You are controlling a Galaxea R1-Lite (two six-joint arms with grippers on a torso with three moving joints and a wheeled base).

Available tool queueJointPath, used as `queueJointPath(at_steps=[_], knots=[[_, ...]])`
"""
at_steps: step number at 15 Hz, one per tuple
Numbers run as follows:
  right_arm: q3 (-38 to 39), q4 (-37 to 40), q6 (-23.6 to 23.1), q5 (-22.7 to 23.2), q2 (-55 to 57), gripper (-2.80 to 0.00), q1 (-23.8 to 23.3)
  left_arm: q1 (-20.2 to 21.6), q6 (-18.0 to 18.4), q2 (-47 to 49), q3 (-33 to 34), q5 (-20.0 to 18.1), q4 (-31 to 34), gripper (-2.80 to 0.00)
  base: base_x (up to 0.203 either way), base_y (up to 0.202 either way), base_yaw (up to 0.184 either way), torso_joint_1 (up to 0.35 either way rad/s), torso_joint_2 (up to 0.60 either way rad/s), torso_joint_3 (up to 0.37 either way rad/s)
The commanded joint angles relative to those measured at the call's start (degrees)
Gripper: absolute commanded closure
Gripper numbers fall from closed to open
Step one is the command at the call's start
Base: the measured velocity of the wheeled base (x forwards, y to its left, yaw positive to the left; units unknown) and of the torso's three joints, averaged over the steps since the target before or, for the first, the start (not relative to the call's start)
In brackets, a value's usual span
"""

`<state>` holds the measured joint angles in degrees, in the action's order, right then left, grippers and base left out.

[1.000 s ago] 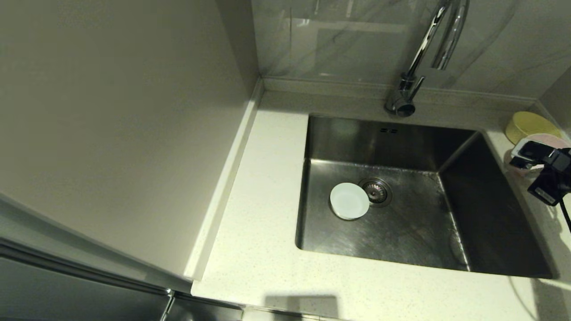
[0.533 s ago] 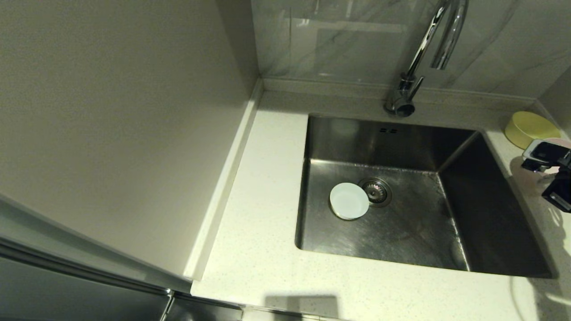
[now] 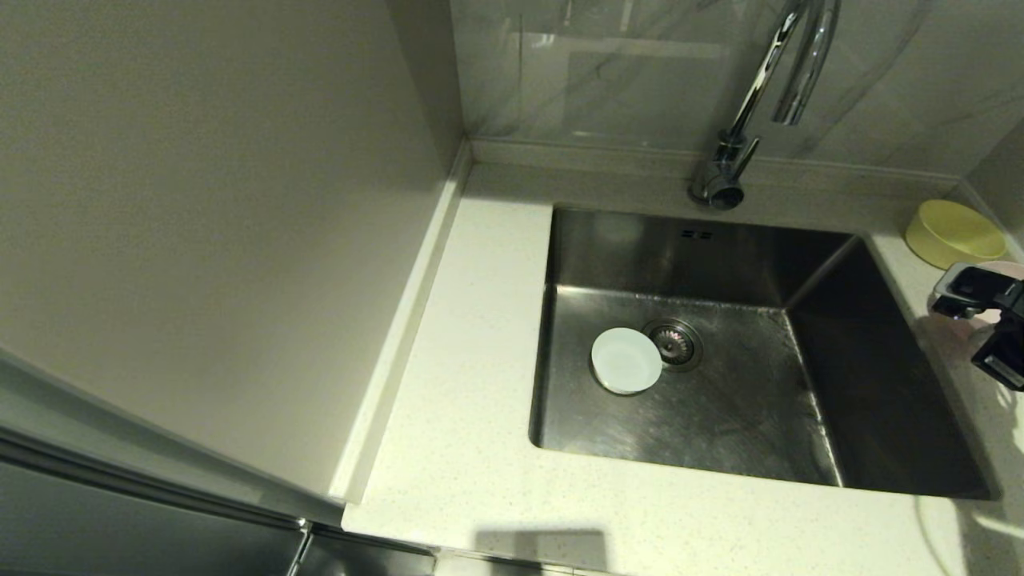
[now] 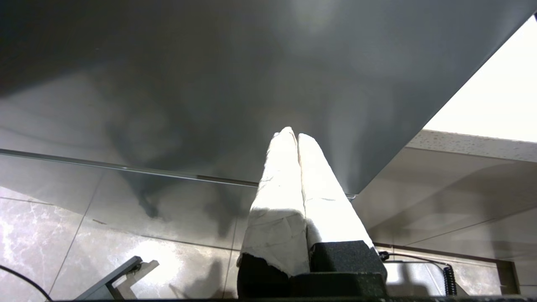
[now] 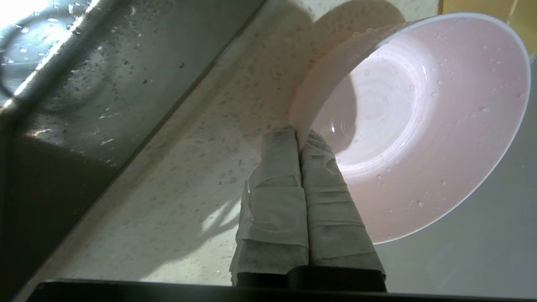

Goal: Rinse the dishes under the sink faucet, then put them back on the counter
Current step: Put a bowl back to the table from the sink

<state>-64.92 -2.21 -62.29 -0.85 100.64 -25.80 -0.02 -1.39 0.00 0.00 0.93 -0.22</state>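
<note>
My right gripper should open now, because the pink bowl's base (image 5: 382, 105) is down at the speckled counter beside the sink.
My right gripper (image 5: 298, 134) is shut on the rim of the pale pink bowl (image 5: 419, 126). The bowl is wet and tilted over the counter (image 5: 188, 167) just right of the sink (image 3: 720, 248). In the head view that gripper (image 3: 980, 300) sits at the right edge and covers most of the pink bowl (image 3: 1004, 268). A white bowl (image 3: 626, 361) lies on the sink floor beside the drain. The yellow-green bowl (image 3: 952, 232) stands on the counter at the back right. The faucet (image 3: 752, 104) arches over the sink's back edge. My left gripper (image 4: 292, 135) is shut and empty, parked below the counter's edge.
The round strainer drain (image 3: 677, 344) sits just right of the white bowl. A tall grey panel (image 3: 200, 240) rises along the counter's left side. A wide strip of counter (image 3: 472, 336) runs left of and in front of the sink.
My right gripper has carried the pink bowl to the right and a little lower, away from the sink's rim and over the counter. The white and yellow-green bowls have not moved.
</note>
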Motion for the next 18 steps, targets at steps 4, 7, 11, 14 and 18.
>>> queueJointPath(at_steps=[4, 7, 11, 14, 18], knots=[[-0.83, -0.08, -0.28, 0.06, 0.39, -2.80, -0.13, 0.02, -0.01, -0.09, 0.00, 0.04, -0.04, 0.00, 0.000, 0.000, 0.000, 0.000, 0.00, 0.000], [-1.43, -0.01, -0.20, 0.17, -0.35, -2.80, -0.14, 0.02, -0.01, -0.09, 0.00, 0.04, -0.04, 0.00, 0.000, 0.000, 0.000, 0.000, 0.00, 0.000], [-1.45, 0.14, 0.55, 1.21, -3.58, -2.80, -0.11, 0.02, -0.01, -0.09, 0.00, 0.04, -0.04, 0.00, 0.000, 0.000, 0.000, 0.000, 0.00, 0.000], [-0.42, 1.81, 1.26, 5.90, -8.80, -2.80, 0.01, 0.02, -0.01, -0.09, 0.00, 0.04, -0.04, 0.00, 0.000, 0.000, 0.000, 0.000, 0.00, 0.000], [-0.44, 11.33, 9.81, 16.95, -13.48, -2.80, 3.76, 0.02, -0.01, -0.09, 0.00, 0.04, -0.04, 0.00, 0.000, 0.000, 0.000, 0.000, 0.00, 0.000]])
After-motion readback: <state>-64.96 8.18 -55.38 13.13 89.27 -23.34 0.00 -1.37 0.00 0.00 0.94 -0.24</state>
